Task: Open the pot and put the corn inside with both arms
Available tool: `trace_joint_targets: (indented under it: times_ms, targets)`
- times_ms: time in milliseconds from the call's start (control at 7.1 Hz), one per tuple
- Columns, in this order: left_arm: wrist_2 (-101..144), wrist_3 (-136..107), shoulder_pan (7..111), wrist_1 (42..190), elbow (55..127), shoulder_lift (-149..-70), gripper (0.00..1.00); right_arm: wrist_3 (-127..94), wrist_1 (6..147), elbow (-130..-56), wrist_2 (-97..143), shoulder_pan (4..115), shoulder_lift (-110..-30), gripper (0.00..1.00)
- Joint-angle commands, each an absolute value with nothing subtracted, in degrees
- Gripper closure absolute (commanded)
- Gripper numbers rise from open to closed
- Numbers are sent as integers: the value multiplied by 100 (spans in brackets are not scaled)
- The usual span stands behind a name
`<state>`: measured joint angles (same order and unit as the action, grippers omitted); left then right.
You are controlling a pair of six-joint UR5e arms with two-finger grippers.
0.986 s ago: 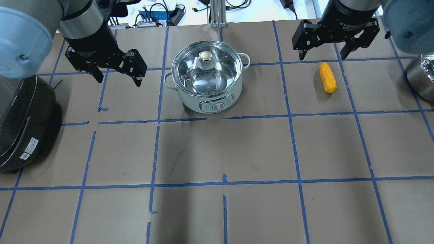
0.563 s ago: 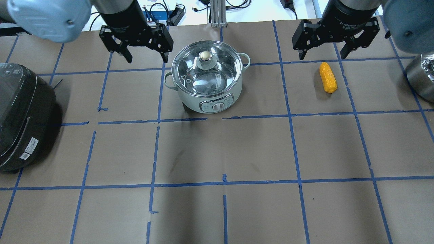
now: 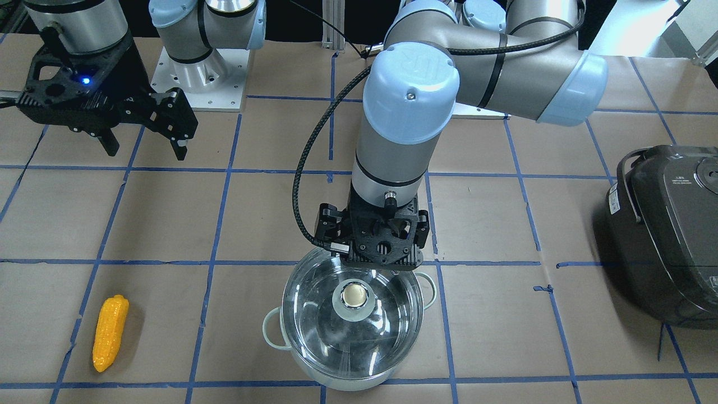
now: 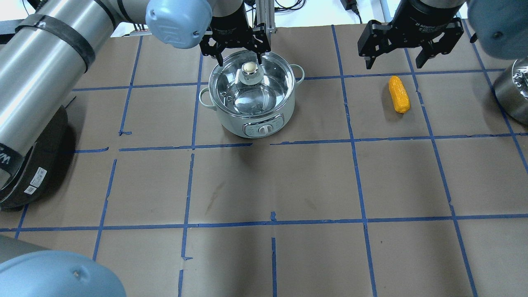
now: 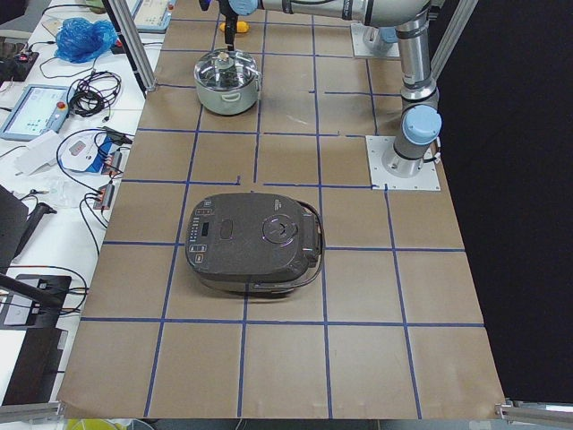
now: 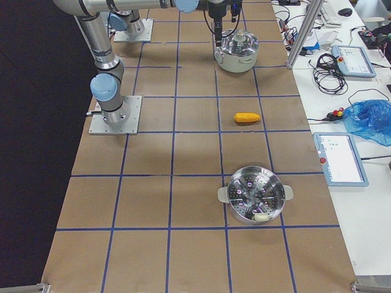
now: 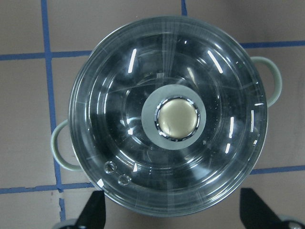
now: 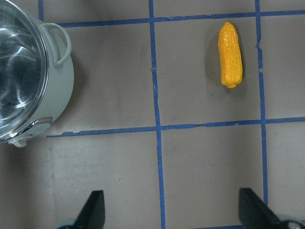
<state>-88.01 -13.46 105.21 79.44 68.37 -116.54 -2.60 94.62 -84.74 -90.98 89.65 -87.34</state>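
The left gripper grabs the lid by its narrow centre knob [image 3: 354, 295] [image 7: 177, 118] next, since the glass disc of the lid spreads wider than my open fingers.
The pot [image 4: 235, 119] stands at the table's far middle, pale-sided with a dial, its glass lid [image 4: 268, 88] on and the knob [image 4: 250, 68] in the centre. My left gripper [image 4: 239, 61] is open and hovers just above the lid; the left wrist view shows the knob [image 7: 177, 118] centred ahead of my fingertips [image 7: 94, 214]. The corn [image 4: 399, 94] lies flat on the table to the pot's right. My right gripper [image 4: 392, 66] is open and empty, high above the table on my side of the corn. The right wrist view shows the corn [image 8: 230, 54] and the pot's side [image 8: 57, 90].
A black rice cooker [image 4: 33, 165] sits at the left edge, under my left arm. A steel steamer pot [image 4: 513, 93] stands at the right edge. Blue tape lines grid the brown table [image 4: 272, 185].
My left arm has swung right and away from the robot, from beside the rice cooker to over the pot's lid. The right gripper has barely moved. Both stay open.
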Motion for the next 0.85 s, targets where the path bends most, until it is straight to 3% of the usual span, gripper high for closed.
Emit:
trace_joint_targets:
  times_ms: [0, 423, 704]
  targets:
    - [-8728, -1476, 10564, 7814, 6785, -11760, 0, 364, 9510, -8027, -9097, 8388, -8116, 1]
    - [-8692, -1485, 10608, 7384, 6785, -12172, 0, 973, 10218, -8155, -9070, 7604, -7061, 8]
    - [-8710, -1442, 10617, 7357, 6794, -12304, 0, 1203, 11260, -8986, -9097, 7541, -6830, 13]
